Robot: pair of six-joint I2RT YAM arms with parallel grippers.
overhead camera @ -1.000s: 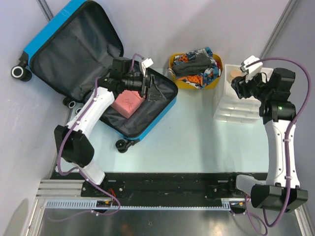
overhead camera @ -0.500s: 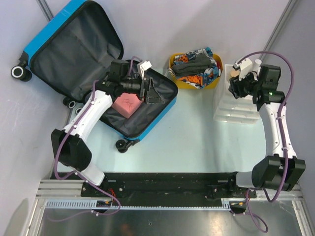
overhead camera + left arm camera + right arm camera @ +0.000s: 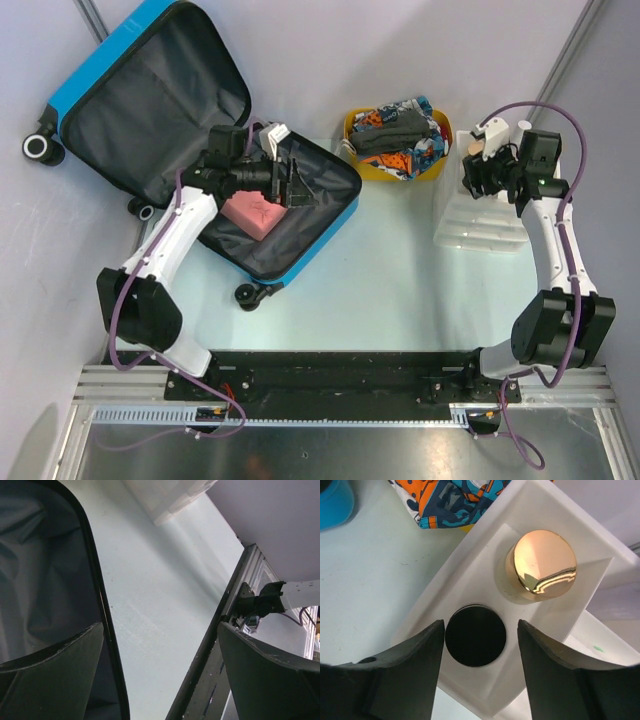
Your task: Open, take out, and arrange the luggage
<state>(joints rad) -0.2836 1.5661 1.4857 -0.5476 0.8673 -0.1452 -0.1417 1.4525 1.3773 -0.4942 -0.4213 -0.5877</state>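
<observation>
The white organizer is to be arranged, so my right gripper should next grip it by its rim on the side facing the yellow tub, beside the black cap [image 3: 475, 636].
The luggage [image 3: 150, 100], a bright-blue hard-shell suitcase, lies wide open at the back left with its dark grey lining showing. A pink pouch [image 3: 255, 210] rests in the near half [image 3: 300, 235]. My left gripper [image 3: 298, 186] hovers open over that half beside the pouch, holding nothing. In the left wrist view the black zipper band [image 3: 102, 605] runs close by the left finger, with pale table beyond the fingers. My right gripper [image 3: 478, 168] is over the white stepped organizer. Its fingers [image 3: 405, 675] flank a black round cap [image 3: 475, 636] standing in the organizer, with a gap on the right side; my right gripper [image 3: 480, 627] is open.
A yellow tub [image 3: 357, 160] of colourful clothes stands at the back centre. The white organizer [image 3: 480, 225] at the right also holds a gold-capped jar [image 3: 544, 562]. Patterned cloth [image 3: 455, 500] shows beyond it. Pale table [image 3: 400, 280] lies between suitcase and organizer.
My left gripper drew back leftward over the suitcase's near half. The right arm swung in and brought its gripper down over the organizer, jaws slightly wider around the black cap.
</observation>
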